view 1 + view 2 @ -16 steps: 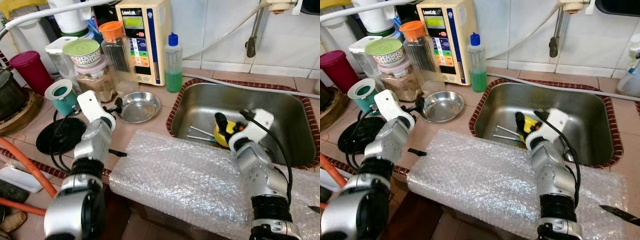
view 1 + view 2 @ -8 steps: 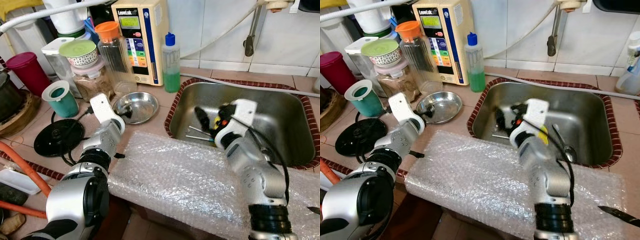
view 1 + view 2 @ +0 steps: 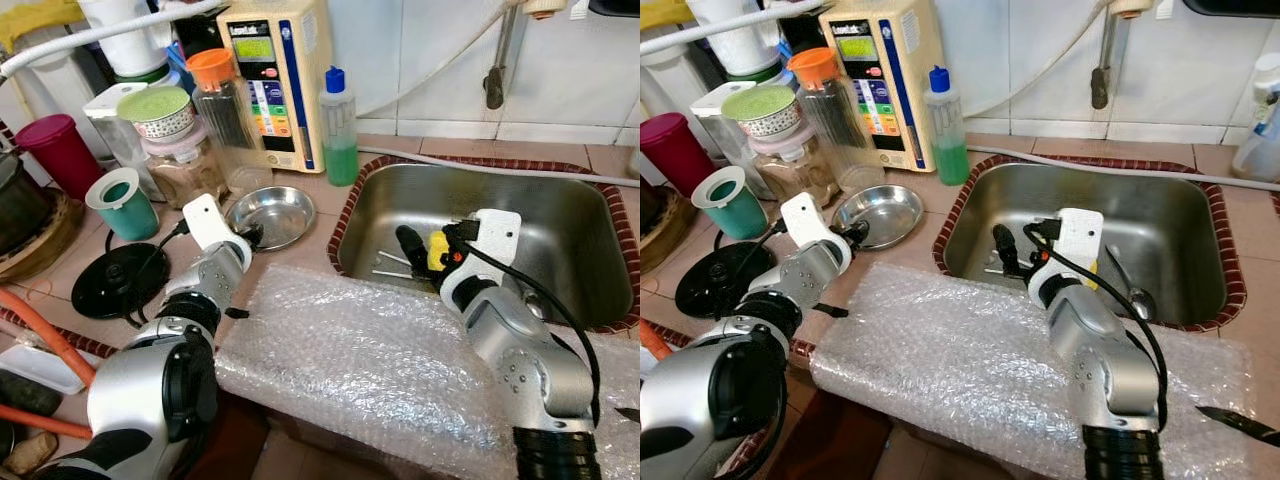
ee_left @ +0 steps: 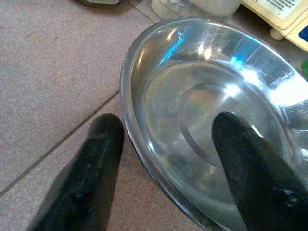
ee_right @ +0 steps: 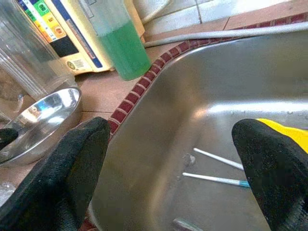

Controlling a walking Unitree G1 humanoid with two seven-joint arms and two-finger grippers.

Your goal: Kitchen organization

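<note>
My left gripper grips the bowl by its thin rim [image 3: 240, 236] next, since the bowl's round body [image 3: 270, 215] is wider than my fingers open.
A shallow steel bowl [image 3: 275, 212] sits on the tiled counter left of the sink [image 3: 560, 225]. My left gripper [image 4: 168, 173] is open at the bowl's near rim, one finger inside the bowl [image 4: 216, 106] and the other outside on the tile. My right gripper [image 3: 420, 245] hangs open over the left part of the sink, nothing between its fingers. A yellow object [image 3: 437, 250] lies in the sink beside one finger, next to two thin white sticks [image 5: 216, 168]. A spoon [image 3: 1125, 285] rests on the sink floor.
A sheet of bubble wrap [image 3: 360, 360] covers the counter's front edge. A green soap bottle [image 3: 340, 125], a cream appliance [image 3: 275, 70], jars, a teal cup [image 3: 125, 200] and a black lid [image 3: 115, 280] crowd the back left. A knife tip [image 3: 1240, 425] shows at the front right.
My left gripper has moved right to the bowl's rim. My right gripper has moved slightly left over the sink, still beside the yellow object.
</note>
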